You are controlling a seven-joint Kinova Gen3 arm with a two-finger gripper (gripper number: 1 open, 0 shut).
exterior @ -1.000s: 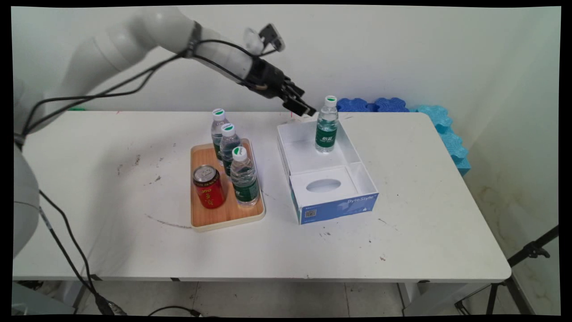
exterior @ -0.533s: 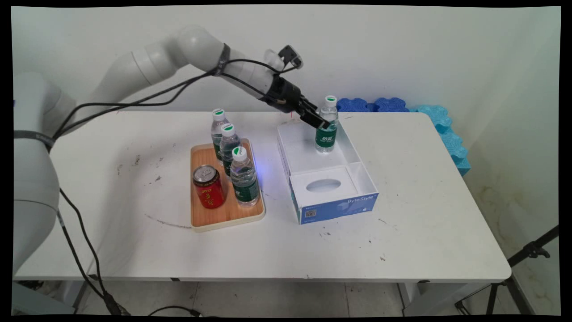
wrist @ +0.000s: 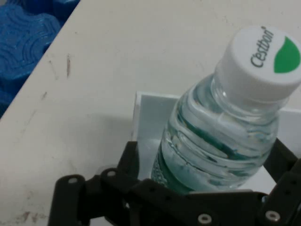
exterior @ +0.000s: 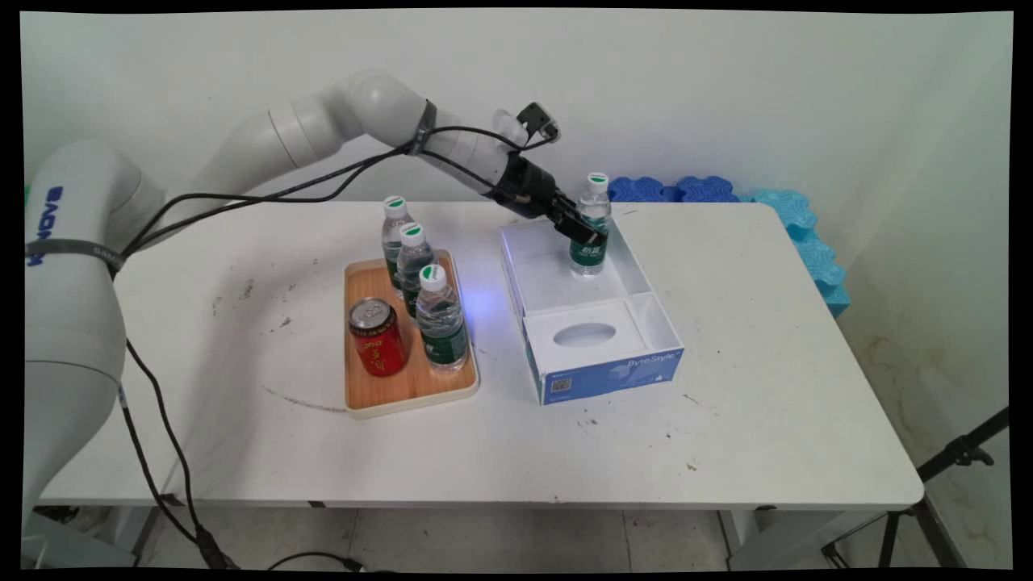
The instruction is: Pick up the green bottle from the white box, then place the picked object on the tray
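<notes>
Next, my gripper takes hold of the water bottle by its ridged body [exterior: 593, 224]. Then I set the bottle among the others on the wooden tray [exterior: 402, 386].
A clear water bottle [exterior: 589, 257] with a green label and a white cap stands upright in the far part of an open white and blue box [exterior: 601, 379]. My gripper [exterior: 587, 230] reaches in from the left at the bottle's upper body. In the hand view the bottle [wrist: 221, 136] fills the space between the two fingers of the gripper [wrist: 204, 155]. The left finger [wrist: 129, 157] stands a little apart from it, with the box wall showing in the gap. The gripper is open.
Left of the box, a wooden tray [exterior: 379, 395] holds three more water bottles [exterior: 441, 323] and a red can [exterior: 376, 337]. Blue foam pieces [exterior: 807, 234] line the table's far right corner. A black tripod leg [exterior: 952, 460] stands off the table's right side.
The arm has swung right and down, bringing the gripper from above and left of the box to around the bottle's upper body. The bottle has not moved.
</notes>
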